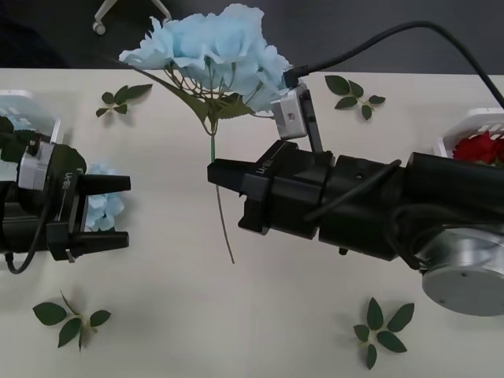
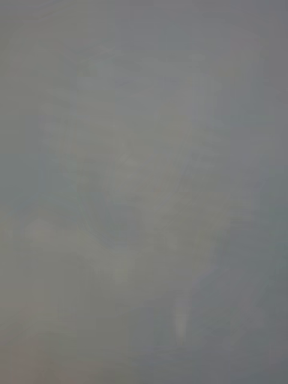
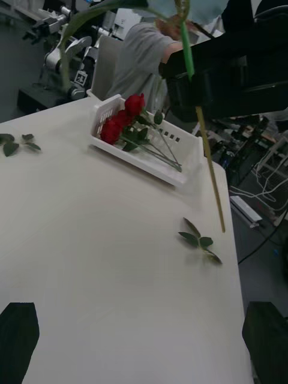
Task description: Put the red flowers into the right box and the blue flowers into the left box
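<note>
The part of the held blue flower's stem close under the bloom is already covered by my right gripper's fingers, so my left gripper will grab the free lower stem [image 1: 223, 220] of that flower.
My right gripper [image 1: 213, 172] is shut on the thin green stem of a blue flower [image 1: 213, 51], held above the table's middle with the pale bloom toward the far edge. In the left wrist view the right gripper [image 3: 174, 63] clamps that stem [image 3: 207, 150], whose end hangs free. My left gripper [image 1: 110, 211] stands open at the left, and a second blue flower [image 1: 101, 206] shows between its fingers, lower down. The left box [image 1: 31, 106] sits at the far left. The right box [image 1: 472, 126] holds red flowers [image 1: 480, 148], with red flowers [image 3: 120, 123] lying in the right box [image 3: 180, 165].
Green leaf sprigs lie loose on the table: one far left [image 1: 122, 98], one far right [image 1: 354, 96], one near left [image 1: 71, 319], one near right [image 1: 382, 327]. A black cable [image 1: 394, 35] arcs over the right arm.
</note>
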### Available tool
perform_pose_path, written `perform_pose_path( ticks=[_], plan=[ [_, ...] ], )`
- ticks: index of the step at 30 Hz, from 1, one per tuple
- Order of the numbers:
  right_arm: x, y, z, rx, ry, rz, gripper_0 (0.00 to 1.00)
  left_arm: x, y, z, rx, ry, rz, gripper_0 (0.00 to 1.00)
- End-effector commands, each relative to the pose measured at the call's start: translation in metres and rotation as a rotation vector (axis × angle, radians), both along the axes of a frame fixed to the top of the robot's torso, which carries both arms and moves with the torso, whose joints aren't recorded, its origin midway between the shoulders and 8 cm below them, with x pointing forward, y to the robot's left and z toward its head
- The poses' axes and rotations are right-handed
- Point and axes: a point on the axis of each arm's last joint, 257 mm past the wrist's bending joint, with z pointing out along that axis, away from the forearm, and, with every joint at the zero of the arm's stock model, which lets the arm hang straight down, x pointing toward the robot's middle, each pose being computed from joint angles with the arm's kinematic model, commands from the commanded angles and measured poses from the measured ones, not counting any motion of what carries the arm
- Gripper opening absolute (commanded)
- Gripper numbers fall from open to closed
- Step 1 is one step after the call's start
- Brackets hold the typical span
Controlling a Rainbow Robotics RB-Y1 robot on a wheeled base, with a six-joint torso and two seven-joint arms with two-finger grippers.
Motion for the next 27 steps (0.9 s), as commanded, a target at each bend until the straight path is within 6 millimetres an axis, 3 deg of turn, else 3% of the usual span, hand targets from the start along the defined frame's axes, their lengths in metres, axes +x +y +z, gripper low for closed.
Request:
perform_pose_path(
  ticks=[1,21,27],
  plan=[
    [-0.003,0.014,0.009,0.008,-0.076,0.025,0.0,-0.005,-0.02,0.014,-0.05,-0.054,-0.056,1.0],
    [0.005,0.071,-0.011,0.032,-0.032,0.065,0.0,-0.007,-0.086,0.006,-0.128,-0.034,-0.114,1.0],
    [0.012,0.081,-0.015,0.024,-0.032,0.064,0.0,-0.008,-0.094,0.004,-0.128,-0.029,-0.123,1.0]
  ],
)
